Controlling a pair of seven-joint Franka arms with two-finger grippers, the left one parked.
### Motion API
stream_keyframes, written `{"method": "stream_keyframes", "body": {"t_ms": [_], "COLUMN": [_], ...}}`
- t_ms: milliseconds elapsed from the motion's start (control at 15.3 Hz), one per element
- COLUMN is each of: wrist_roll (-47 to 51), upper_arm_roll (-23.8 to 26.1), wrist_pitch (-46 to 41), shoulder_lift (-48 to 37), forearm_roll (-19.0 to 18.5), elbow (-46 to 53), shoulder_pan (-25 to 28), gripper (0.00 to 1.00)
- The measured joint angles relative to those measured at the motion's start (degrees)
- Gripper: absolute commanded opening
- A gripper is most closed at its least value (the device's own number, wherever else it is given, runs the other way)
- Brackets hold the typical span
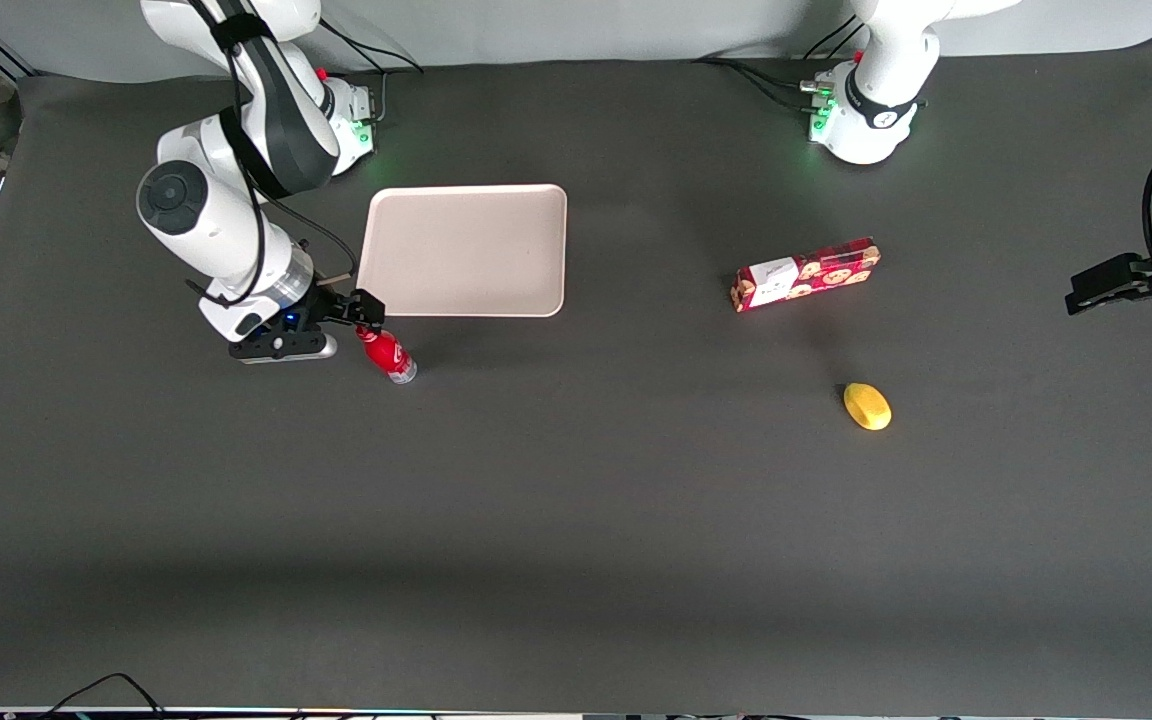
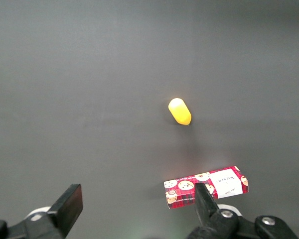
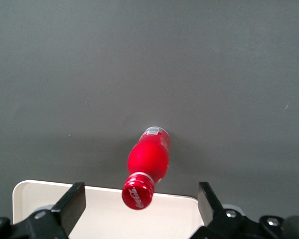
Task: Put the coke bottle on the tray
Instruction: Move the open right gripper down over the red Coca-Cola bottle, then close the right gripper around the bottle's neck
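The right gripper grabs the coke bottle by its red end with the cap (image 1: 367, 335) next, to set the bottle on the tray (image 1: 463, 250).
The coke bottle (image 1: 388, 355) is a small red bottle with a red cap and a clear base. It is on the dark table just nearer the front camera than the tray's near corner at the working arm's end. The pale pinkish-beige tray (image 1: 463, 250) lies flat with nothing on it. My right gripper (image 1: 364, 318) is open and hovers at the bottle's cap. In the right wrist view the two fingers stand wide apart on either side of the cap of the bottle (image 3: 148, 164), not touching it, with the gripper (image 3: 140, 198) over the tray's edge (image 3: 89, 214).
A long red cookie box (image 1: 804, 275) lies toward the parked arm's end of the table. A yellow lemon-like object (image 1: 867, 406) lies nearer the front camera than the box. Both also show in the left wrist view, the box (image 2: 189, 188) and the yellow object (image 2: 180, 111).
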Motion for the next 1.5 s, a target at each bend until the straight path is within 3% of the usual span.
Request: {"method": "stream_keyframes", "body": {"t_ms": [588, 1046, 1373, 1503], "wrist_roll": [3.31, 3.34, 3.47, 3.51], "upper_arm_roll": [1.76, 2.00, 2.09, 2.24], "wrist_pitch": [4.53, 5.18, 5.19, 5.19], "shoulder_lift": [2.95, 3.70, 3.78, 3.78], "forearm_roll": [-3.56, -3.69, -4.44, -4.75], "elbow": [-2.99, -3.38, -3.32, -3.31], "shoulder_pan": [-0.02, -0.02, -0.16, -0.16], "gripper": [0.99, 0.33, 0.03, 0.00]}}
